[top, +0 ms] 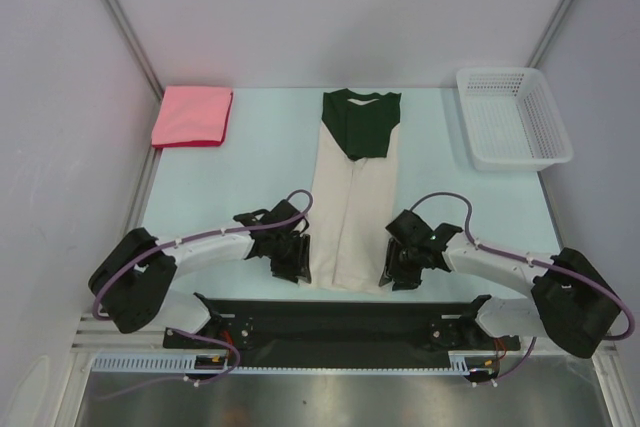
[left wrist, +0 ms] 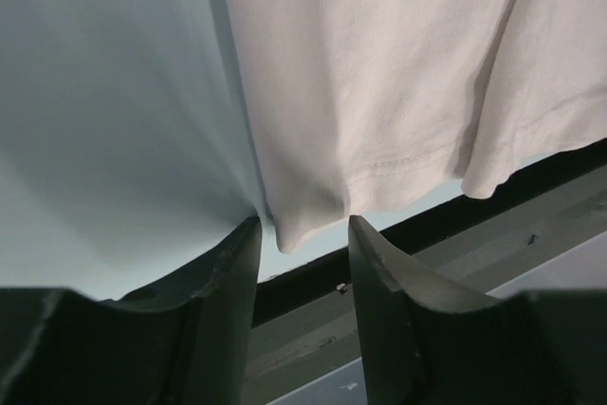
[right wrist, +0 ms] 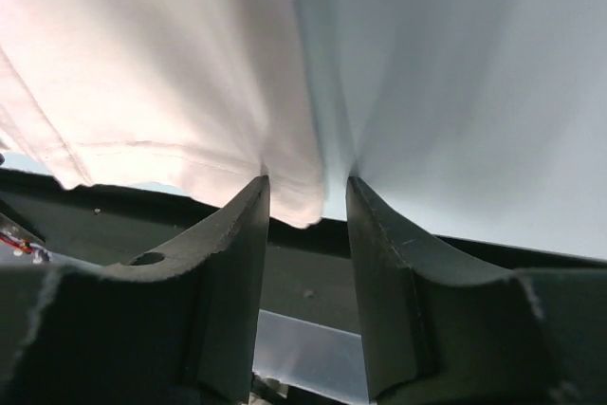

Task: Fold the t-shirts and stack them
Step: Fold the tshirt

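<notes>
My right gripper should close now, because both fingers reach down to the pale table on either side of the cream hem corner (top: 383, 290) (right wrist: 299, 200).
The cream-and-dark-green t-shirt (top: 352, 187) lies in the middle of the table as a long narrow strip, with its sides folded in and its green collar end at the far side. A plain pink-red t-shirt (top: 191, 115), folded square, rests at the far left. My left gripper (top: 296, 267) is at the strip's near left corner. In the left wrist view the left gripper (left wrist: 303, 227) is open, with the cream hem corner (left wrist: 289, 230) loose between its tips. My right gripper (top: 390, 272) is at the near right corner. The right gripper (right wrist: 305, 185) is open too, and the hem corner (right wrist: 299, 198) lies between its fingers.
A white mesh basket (top: 512, 117) stands at the far right of the pale table (top: 230, 177). A black strip (top: 340, 322) runs along the near edge between the arm bases. Grey walls close in the left, right and back.
</notes>
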`<state>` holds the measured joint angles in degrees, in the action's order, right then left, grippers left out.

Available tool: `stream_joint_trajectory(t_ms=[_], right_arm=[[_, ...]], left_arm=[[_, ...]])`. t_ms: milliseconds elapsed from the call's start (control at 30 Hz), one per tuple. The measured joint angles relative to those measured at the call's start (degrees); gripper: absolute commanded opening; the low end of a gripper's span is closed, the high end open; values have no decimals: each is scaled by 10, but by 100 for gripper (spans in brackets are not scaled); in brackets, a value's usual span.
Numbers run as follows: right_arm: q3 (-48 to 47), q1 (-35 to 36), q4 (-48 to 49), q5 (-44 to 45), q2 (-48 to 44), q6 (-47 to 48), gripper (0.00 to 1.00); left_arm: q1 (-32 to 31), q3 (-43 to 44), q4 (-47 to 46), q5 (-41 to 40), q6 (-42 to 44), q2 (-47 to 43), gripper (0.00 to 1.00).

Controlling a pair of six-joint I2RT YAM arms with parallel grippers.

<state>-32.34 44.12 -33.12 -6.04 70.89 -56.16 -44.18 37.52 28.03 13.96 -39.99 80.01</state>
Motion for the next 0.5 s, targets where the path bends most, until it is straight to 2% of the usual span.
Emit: stream_joint_trajectory(t_ms=[67, 267, 333, 367, 400, 433, 500], right_arm=[[-2, 0, 14, -8, 9, 5, 36], [0, -1, 27, -16, 17, 7, 19], [1, -2, 30, -19, 17, 8, 12], [1, -2, 31, -20, 17, 8, 3], [1, -3, 31, -20, 17, 9, 0], [1, -4, 31, -21, 17, 7, 0], [1, -6, 29, -21, 17, 7, 0]], left_arm=[[1, 0, 1, 2, 0, -3, 50], [3, 1, 0, 7, 1, 7, 36], [5, 5, -1, 14, 2, 17, 22], [6, 6, -2, 17, 3, 21, 16], [7, 6, -2, 17, 3, 24, 4], [10, 6, -3, 19, 4, 26, 0], [14, 6, -3, 23, 9, 26, 0]])
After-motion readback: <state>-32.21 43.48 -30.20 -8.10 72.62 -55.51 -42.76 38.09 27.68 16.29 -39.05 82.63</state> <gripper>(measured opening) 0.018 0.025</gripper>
